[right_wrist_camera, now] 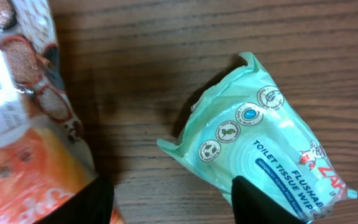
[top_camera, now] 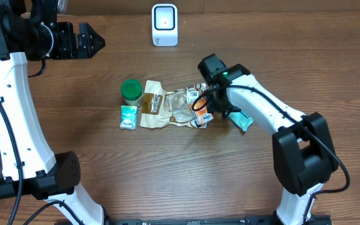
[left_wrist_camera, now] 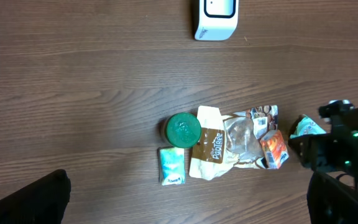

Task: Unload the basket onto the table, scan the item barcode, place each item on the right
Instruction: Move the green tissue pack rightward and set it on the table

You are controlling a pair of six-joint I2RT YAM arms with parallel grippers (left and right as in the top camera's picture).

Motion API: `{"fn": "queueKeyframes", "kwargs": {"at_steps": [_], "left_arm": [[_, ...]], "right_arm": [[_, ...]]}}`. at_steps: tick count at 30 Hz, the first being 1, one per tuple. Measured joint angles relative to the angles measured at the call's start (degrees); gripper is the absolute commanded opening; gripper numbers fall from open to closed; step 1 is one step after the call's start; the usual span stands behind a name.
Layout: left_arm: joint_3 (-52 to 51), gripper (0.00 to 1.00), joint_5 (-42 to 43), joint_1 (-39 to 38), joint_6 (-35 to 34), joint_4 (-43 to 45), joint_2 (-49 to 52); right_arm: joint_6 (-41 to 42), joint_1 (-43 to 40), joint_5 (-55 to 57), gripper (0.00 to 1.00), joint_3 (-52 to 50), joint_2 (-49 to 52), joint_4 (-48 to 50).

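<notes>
I need to grab the mint-green wipes pack next with my right gripper by its edge nearest the orange packet, so I can move the pack and set it down on the table.
Several items lie in a row mid-table: a green-lidded tub (top_camera: pixel 132 91), a small teal packet (top_camera: pixel 128 117), a beige pouch (top_camera: pixel 158 106), an orange snack packet (top_camera: pixel 202 112) and a mint-green wipes pack (top_camera: pixel 241 119). The white scanner (top_camera: pixel 164 25) stands at the back. My right gripper (top_camera: pixel 220 112) hangs low and open between the orange packet (right_wrist_camera: pixel 30 174) and the wipes pack (right_wrist_camera: pixel 260 137). Bare wood shows between its fingers (right_wrist_camera: pixel 86 202), and it holds nothing. My left gripper (top_camera: pixel 102 42) is wide open and empty, high at the back left.
A printed snack bag with a barcode label (right_wrist_camera: pixel 11 68) lies partly under the orange packet. In the left wrist view the scanner (left_wrist_camera: pixel 216 18) sits at the top and the right arm (left_wrist_camera: pixel 340 146) at the right edge. Brown wood surrounds the row.
</notes>
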Motion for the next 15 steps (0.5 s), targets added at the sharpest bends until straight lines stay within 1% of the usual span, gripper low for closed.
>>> {"fn": "queueKeyframes", "kwargs": {"at_steps": [5,12,13,15], "left_arm": [[0.00,1.00,0.00,0.00,0.00,-0.02,0.00],[0.00,1.00,0.00,0.00,0.00,0.00,0.00],[0.00,1.00,0.00,0.00,0.00,-0.02,0.00],[0.00,1.00,0.00,0.00,0.00,0.00,0.00]], "right_arm": [[-2.97,1.29,6.19,0.60,0.00,4.87,0.31],[-8.61,0.90,12.87,0.59,0.07,6.05,3.17],[-9.22,0.85,13.29,0.58,0.07,6.05,3.37],[-10.60,0.57,13.84,0.50,0.02,6.08,4.48]]}}
